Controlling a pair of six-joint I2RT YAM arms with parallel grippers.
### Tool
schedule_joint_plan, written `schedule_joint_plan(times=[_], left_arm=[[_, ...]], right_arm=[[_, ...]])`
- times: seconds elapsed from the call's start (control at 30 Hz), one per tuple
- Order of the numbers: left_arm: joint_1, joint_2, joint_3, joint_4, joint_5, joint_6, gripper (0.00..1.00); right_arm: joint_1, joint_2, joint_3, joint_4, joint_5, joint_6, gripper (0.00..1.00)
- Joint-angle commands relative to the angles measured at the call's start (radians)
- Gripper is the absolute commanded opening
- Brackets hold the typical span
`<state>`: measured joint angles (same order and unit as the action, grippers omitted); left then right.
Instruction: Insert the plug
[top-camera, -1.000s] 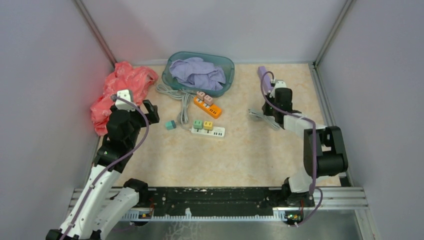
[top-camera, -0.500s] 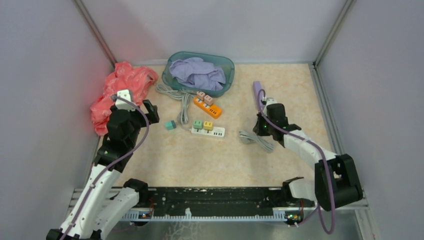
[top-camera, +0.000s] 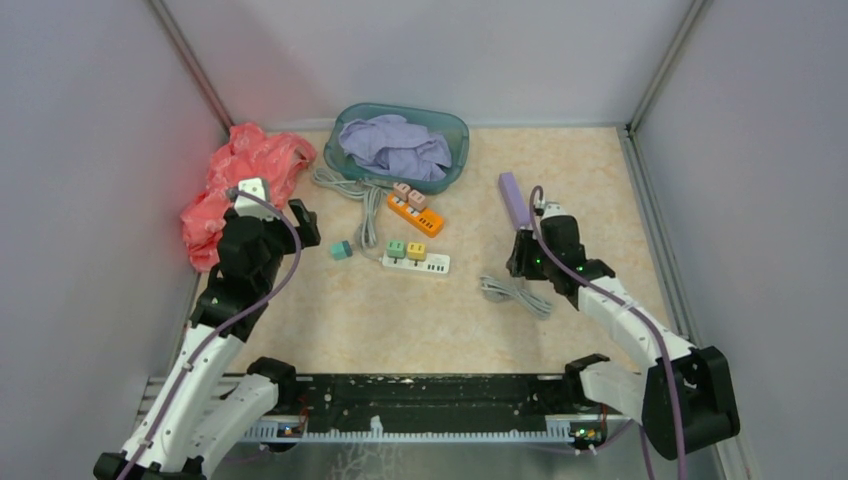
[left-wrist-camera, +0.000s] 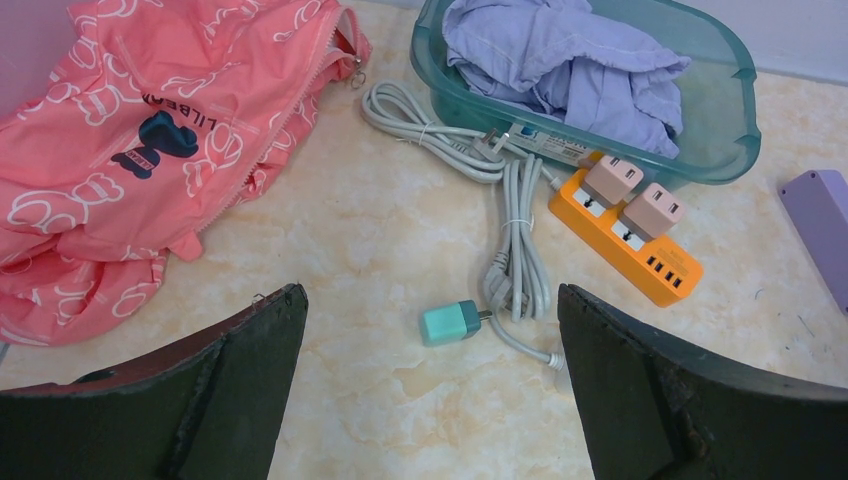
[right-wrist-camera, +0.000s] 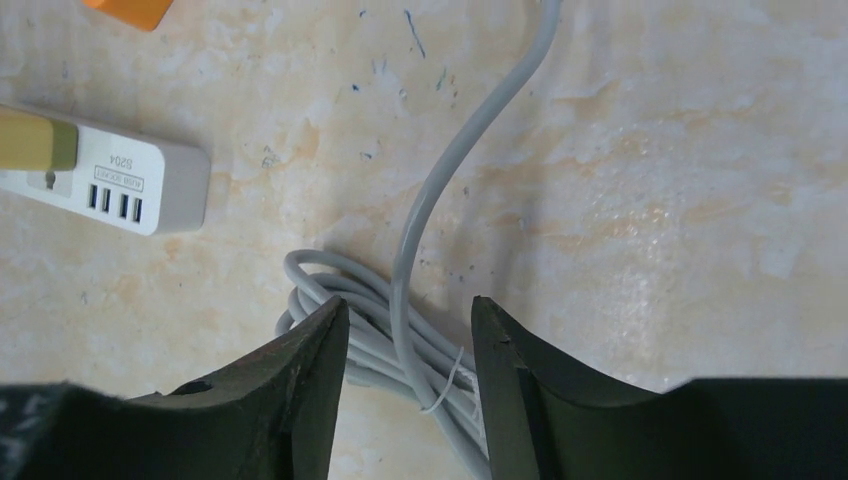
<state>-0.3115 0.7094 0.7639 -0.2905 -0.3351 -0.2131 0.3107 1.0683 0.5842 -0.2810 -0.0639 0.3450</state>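
Note:
I will grab the purple power strip by its cable end (top-camera: 520, 217) with my right gripper next, fingers across its sides, to turn it and insert the plug.
A small teal plug (top-camera: 342, 249) lies loose on the table left of the white power strip (top-camera: 416, 262), which carries a green and a yellow adapter. In the left wrist view the plug (left-wrist-camera: 452, 322) sits just ahead of my left gripper (left-wrist-camera: 430, 295), which is wide open and empty. An orange strip (top-camera: 415, 213) holds two pink adapters. A purple strip (top-camera: 513, 198) lies right of centre. Its grey cable bundle (top-camera: 515, 290) lies under my right gripper (top-camera: 520, 262). The right gripper (right-wrist-camera: 410, 310) is open, with the cable (right-wrist-camera: 430, 200) running loose between its fingers.
A teal basket (top-camera: 455, 130) of lilac cloth stands at the back. A red jacket (top-camera: 240, 180) lies against the left wall. A second grey cord (top-camera: 365, 210) lies coiled between the basket and the white strip. Grey walls close in three sides.
My right arm has pulled back toward the near side, bringing the purple strip and its cable bundle along, and its jaws have gone from shut to open. The left arm has not moved.

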Motion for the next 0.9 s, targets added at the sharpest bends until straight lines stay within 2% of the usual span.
schedule_joint_plan(times=[0.0,0.2,0.33,0.53,0.87], left_arm=[[0.006,0.000,-0.009,0.030,0.008,-0.004,1.00],[0.006,0.001,-0.010,0.031,0.007,-0.002,1.00],[0.007,-0.001,-0.009,0.031,0.006,-0.001,1.00],[0.008,0.001,-0.011,0.031,0.004,0.001,1.00],[0.008,0.005,-0.010,0.031,0.008,0.004,1.00]], right_arm=[[0.004,0.025,0.104,0.044,0.106,-0.030,0.50],[-0.047,0.191,0.236,0.124,0.196,-0.132,0.53],[-0.107,0.316,0.313,0.193,0.178,-0.199,0.56],[-0.125,0.469,0.409,0.279,0.138,-0.281,0.61],[-0.126,0.681,0.527,0.256,0.069,-0.356,0.62]])
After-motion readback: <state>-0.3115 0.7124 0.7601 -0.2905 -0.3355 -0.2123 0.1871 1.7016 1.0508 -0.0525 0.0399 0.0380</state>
